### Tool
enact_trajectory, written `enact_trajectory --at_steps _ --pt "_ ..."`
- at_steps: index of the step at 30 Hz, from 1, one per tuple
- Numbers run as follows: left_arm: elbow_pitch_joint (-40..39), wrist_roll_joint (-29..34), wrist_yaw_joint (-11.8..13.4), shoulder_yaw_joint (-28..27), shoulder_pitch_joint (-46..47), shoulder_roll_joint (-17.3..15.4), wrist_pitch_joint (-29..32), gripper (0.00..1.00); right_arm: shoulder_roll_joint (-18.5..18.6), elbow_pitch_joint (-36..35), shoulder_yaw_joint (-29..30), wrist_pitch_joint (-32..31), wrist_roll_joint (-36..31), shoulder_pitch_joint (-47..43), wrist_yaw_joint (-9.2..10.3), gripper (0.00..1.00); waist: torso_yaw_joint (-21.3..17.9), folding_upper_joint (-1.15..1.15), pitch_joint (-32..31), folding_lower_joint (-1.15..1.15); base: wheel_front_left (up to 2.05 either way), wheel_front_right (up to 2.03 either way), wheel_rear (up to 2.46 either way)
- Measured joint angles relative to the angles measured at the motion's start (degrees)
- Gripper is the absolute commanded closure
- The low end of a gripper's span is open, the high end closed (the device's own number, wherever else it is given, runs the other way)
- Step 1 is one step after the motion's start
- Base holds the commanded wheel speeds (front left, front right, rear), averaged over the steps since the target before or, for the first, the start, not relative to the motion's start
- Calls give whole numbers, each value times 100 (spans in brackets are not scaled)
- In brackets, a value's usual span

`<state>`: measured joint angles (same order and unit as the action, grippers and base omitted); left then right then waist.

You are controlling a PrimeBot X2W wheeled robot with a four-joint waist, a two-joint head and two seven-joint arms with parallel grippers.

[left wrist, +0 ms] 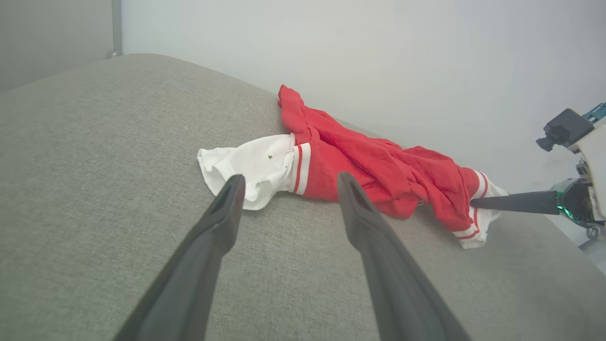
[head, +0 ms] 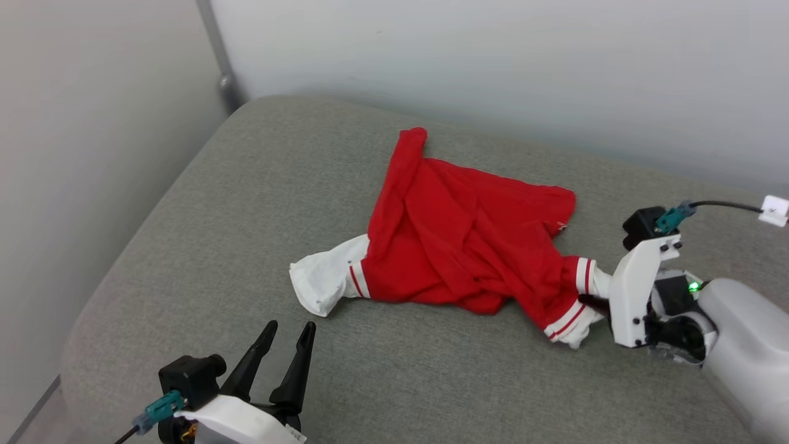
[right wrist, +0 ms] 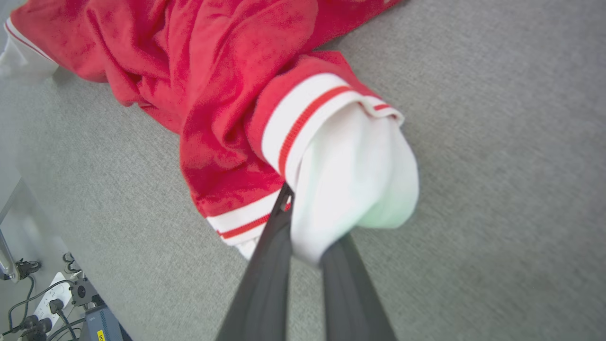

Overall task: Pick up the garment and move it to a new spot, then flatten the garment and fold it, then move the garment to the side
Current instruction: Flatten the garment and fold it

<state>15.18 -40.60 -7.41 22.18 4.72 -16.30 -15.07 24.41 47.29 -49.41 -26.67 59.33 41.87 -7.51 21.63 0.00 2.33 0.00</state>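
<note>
My left gripper should grab the garment by its white sleeve hem [head: 301,290] next, because that loose hem is slightly open. The garment's red body [head: 451,229] is bunched up.
The garment [head: 456,246], a crumpled red shirt, lies in a heap on the grey cushion [head: 203,259]. One white sleeve [head: 323,280] with striped trim points toward my left gripper [head: 290,325], which hovers open a short way in front of it, touching nothing. In the left wrist view the garment [left wrist: 378,166] sits beyond the spread fingers [left wrist: 222,213]. My right gripper [head: 592,302] comes in from the right, shut on the other white sleeve [right wrist: 350,175]. The right wrist view has both dark fingers [right wrist: 274,246] pinching that sleeve's cloth. Any print is hidden in the folds.
A pale wall rises right behind the cushion, with a metal pipe [head: 216,55] in the far left corner. The cushion's rounded edge [head: 80,333] drops off at the left. Below that edge in the right wrist view lie a power strip and cables [right wrist: 47,308].
</note>
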Motion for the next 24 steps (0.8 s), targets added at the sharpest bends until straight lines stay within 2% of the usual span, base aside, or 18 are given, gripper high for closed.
enact_trajectory --at_steps 5,10,12,15,18,21,22,23,24 --pt "-57 34 0 -112 -88 12 0 0 765 -735 331 -343 218 -48 -1 100 -429 0 -47 0 0 0 0" --pt "-66 60 -1 -115 -96 16 0 0 1422 -1257 1117 -567 301 -761 0 100 -693 0 -22 0 0 0 0" --pt "-65 59 -1 -104 -96 9 0 0 1577 -1350 1575 -646 305 -1133 0 100 -715 0 16 0 0 0 0" --pt "-38 55 -1 -78 -98 0 0 0 1546 -1427 2195 -728 249 -1805 1 100 -725 0 36 0 0 0 0" --pt "-3 16 0 -94 -107 3 0 0 1196 -1295 2663 -839 -16 -2394 1 100 -737 0 33 -1 0 0 0" --pt "16 15 -1 -54 -109 18 0 0 834 -1014 3075 -770 -603 -2559 -7 100 -780 0 32 -1 0 0 0" --pt "25 15 -1 -14 -109 20 0 0 719 -946 3210 -711 -795 -2571 -7 85 -788 0 23 -1 0 0 0" --pt "47 5 -1 7 -109 3 0 0 613 -922 3346 -609 -973 -2590 -7 50 -799 0 11 -1 0 0 0" --pt "63 -7 -1 5 -108 -26 0 0 495 -928 3500 -505 -1118 -2620 -5 0 -816 0 -2 -1 0 0 0"
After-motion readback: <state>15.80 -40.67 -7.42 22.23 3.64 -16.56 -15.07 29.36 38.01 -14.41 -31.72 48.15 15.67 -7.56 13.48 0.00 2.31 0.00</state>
